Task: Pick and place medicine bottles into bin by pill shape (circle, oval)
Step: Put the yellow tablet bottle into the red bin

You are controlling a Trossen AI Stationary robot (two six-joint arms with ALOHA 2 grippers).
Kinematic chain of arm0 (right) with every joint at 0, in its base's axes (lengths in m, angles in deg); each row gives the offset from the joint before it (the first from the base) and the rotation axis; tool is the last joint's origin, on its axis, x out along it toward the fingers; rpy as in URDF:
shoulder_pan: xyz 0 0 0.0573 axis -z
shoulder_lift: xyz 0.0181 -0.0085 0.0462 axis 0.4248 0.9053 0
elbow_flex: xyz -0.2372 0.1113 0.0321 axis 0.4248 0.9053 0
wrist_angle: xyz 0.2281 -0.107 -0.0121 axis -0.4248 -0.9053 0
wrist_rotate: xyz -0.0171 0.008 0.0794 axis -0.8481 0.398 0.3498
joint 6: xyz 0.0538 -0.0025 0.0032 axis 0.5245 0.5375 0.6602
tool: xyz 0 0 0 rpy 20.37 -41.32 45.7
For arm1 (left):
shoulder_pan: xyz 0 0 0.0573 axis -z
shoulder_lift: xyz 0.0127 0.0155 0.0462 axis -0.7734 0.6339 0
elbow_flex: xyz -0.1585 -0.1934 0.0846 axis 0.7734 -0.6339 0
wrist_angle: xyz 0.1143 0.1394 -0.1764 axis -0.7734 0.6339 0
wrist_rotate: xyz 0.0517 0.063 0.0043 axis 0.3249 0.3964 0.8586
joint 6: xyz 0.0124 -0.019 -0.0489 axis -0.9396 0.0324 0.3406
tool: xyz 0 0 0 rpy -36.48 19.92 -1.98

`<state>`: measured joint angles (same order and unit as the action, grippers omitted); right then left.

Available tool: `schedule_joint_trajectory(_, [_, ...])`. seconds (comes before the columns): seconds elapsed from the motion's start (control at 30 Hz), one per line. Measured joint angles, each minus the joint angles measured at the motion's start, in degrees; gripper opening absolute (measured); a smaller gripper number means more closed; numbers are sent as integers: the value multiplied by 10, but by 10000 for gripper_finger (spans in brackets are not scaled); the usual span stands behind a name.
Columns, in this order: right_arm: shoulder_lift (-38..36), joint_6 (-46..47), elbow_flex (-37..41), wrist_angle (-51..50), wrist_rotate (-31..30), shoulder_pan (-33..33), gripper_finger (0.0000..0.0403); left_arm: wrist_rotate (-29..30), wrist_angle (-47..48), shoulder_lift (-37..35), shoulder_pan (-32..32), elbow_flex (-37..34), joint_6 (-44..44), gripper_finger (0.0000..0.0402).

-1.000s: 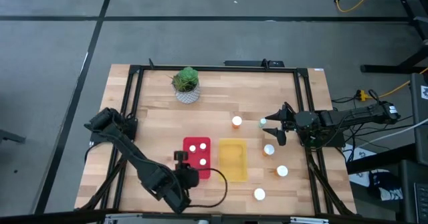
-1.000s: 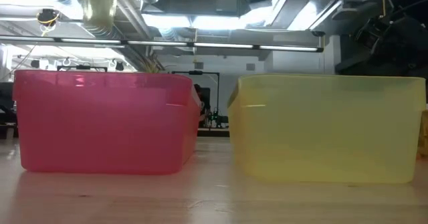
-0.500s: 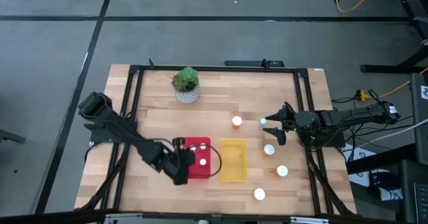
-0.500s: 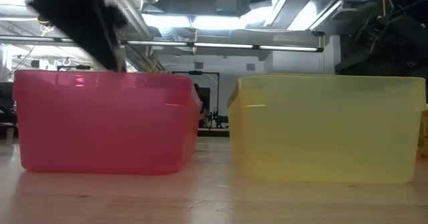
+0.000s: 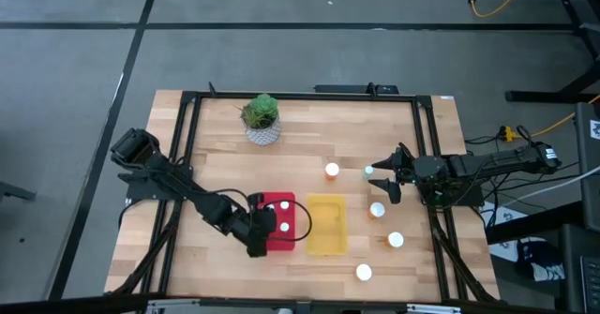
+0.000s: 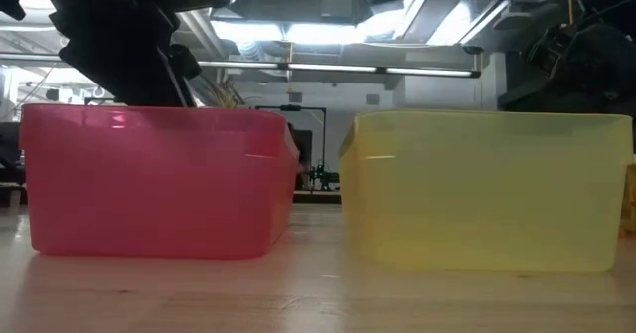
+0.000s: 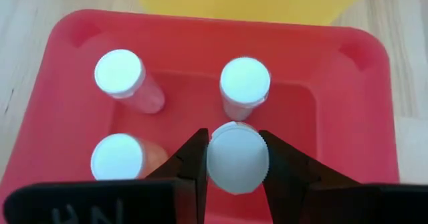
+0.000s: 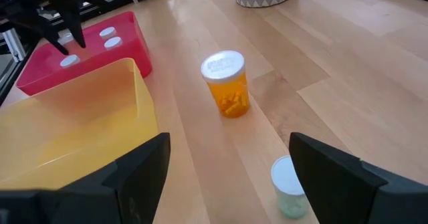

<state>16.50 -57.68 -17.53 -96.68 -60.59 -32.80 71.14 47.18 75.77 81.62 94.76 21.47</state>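
My left gripper opens next, since the held bottle stands inside the rim of the red bin beside the other caps.
My left gripper is over the red bin, shut on a white-capped medicine bottle. Three more white-capped bottles stand upright in the red bin. My right gripper hovers open at the table's right side, near an orange bottle and a small white-capped bottle. Several more bottles stand on the wood right of the yellow bin. My left gripper pinches the bottle's round white cap by its rim between the two fingers. The fingers point down from above. The bottle hangs upright, its cap nearer the camera than the other caps; its body and bottom are hidden under the cap.
A potted green plant stands at the far side of the table. The yellow bin sits just right of the red bin. Black frame rails run along the table's edges. Bare wood lies between the plant and the bins.
My left gripper has swung from the table's near edge toward the far edge, in over the red bin, and now stays there. In the low view the arm has come into sight above the red bin. My right arm has kept still.
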Motion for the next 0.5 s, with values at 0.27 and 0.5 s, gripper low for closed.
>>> schedule_joint_trajectory(0.27, [0,-1,0,0,0,0,307,-4,1,0,1,-4,12,95])
schedule_joint_trajectory(0.5, [0,-1,0,0,0,0,307,-4,0,0,1,-4,15,129])
